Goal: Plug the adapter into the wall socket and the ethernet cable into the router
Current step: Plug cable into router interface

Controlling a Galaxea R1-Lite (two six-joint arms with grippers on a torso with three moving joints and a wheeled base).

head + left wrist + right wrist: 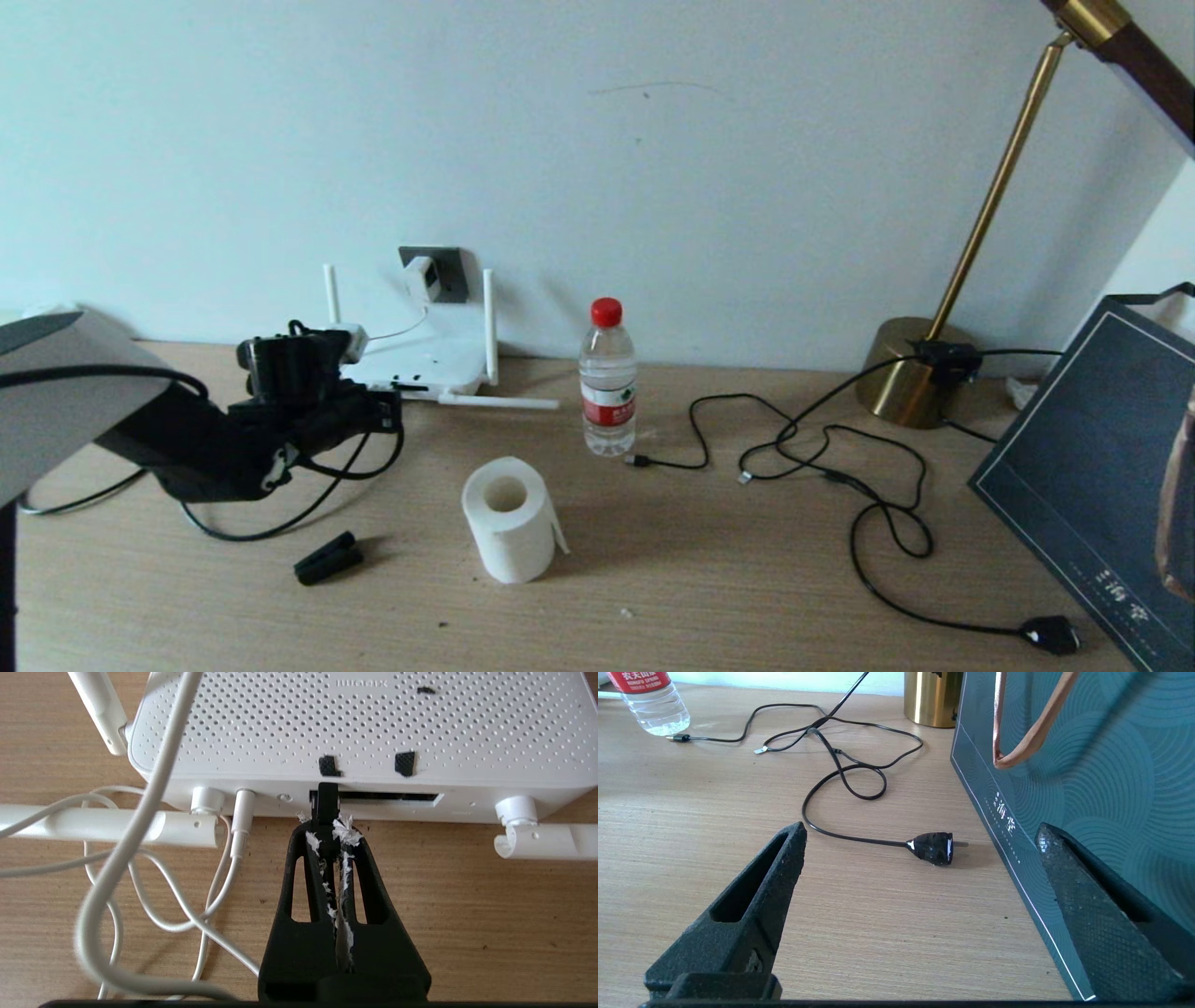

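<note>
My left gripper opens now: the black plug's front end [328, 796] runs straight into the router's port slot [387, 796], so the plug would rest seated.
The white adapter [422, 277] sits in the dark grey wall socket [450, 271], and its thin white cord runs down to the router [420, 366]. My left gripper [378, 411] is at the router's near edge. In the left wrist view it [327, 828] is shut on the black plug of the ethernet cable [327, 802]. The plug's front end is in the mouth of the router's [364, 728] dark port slot [397, 797]. The black ethernet cable [271, 530] loops over the table below the arm. My right gripper [920, 829] hangs open over bare table, holding nothing.
A water bottle [608, 378], a toilet roll [509, 518] and a black clip [329, 557] stand on the table. Thin black cables [812, 448] run from a brass lamp [920, 373] to a two-pin plug [931, 848]. A dark bag [1092, 476] stands at the right.
</note>
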